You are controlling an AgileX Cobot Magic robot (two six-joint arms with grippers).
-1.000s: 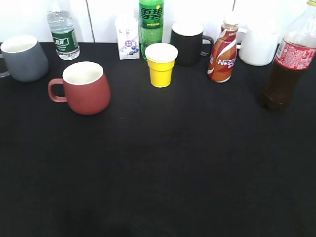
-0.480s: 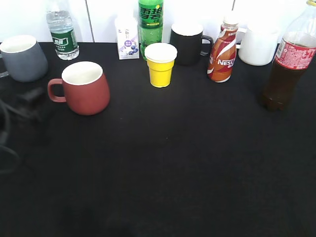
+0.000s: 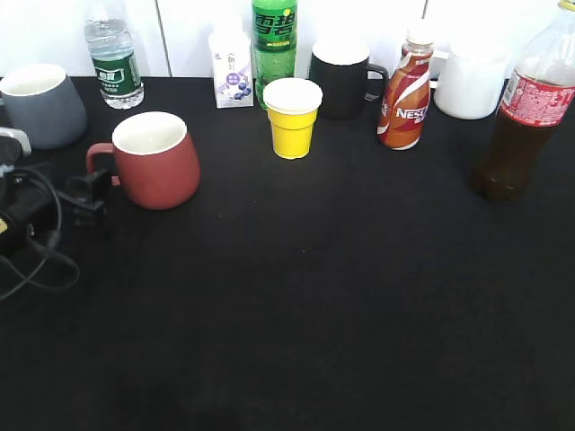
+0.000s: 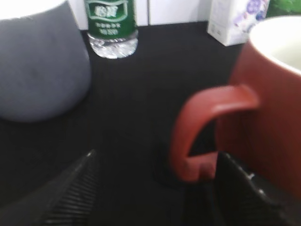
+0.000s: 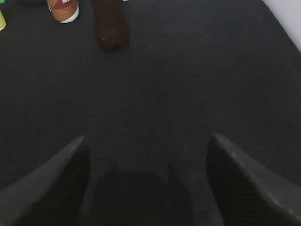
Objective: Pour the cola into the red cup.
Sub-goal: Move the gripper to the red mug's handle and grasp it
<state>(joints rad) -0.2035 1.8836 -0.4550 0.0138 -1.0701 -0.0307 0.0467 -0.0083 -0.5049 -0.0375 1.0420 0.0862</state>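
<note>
My left gripper grabs the red cup by its narrow handle (image 3: 92,158) next, since the cup's round body spreads wider than my open fingers.
The red cup (image 3: 157,162) stands upright at the left of the black table, handle pointing left; it fills the right of the left wrist view (image 4: 273,113). My left gripper (image 3: 87,199) is open, its fingers (image 4: 155,181) on either side of the cup's handle (image 4: 197,136) without closing on it. The cola (image 3: 523,117), a tall clear bottle with red label, stands at the far right; its dark base shows in the right wrist view (image 5: 110,26). My right gripper (image 5: 146,174) is open and empty over bare cloth, well short of the cola.
A grey mug (image 3: 40,105), water bottle (image 3: 112,58), small carton (image 3: 232,67), green soda bottle (image 3: 275,45), yellow cup (image 3: 293,117), black mug (image 3: 343,79), Nestle bottle (image 3: 406,90) and white jar (image 3: 472,81) stand along the back. The table's right edge shows in the right wrist view (image 5: 282,23).
My left arm has come in from the left edge and moved right up to the red cup's handle. The cup has not moved. The right side is unchanged.
</note>
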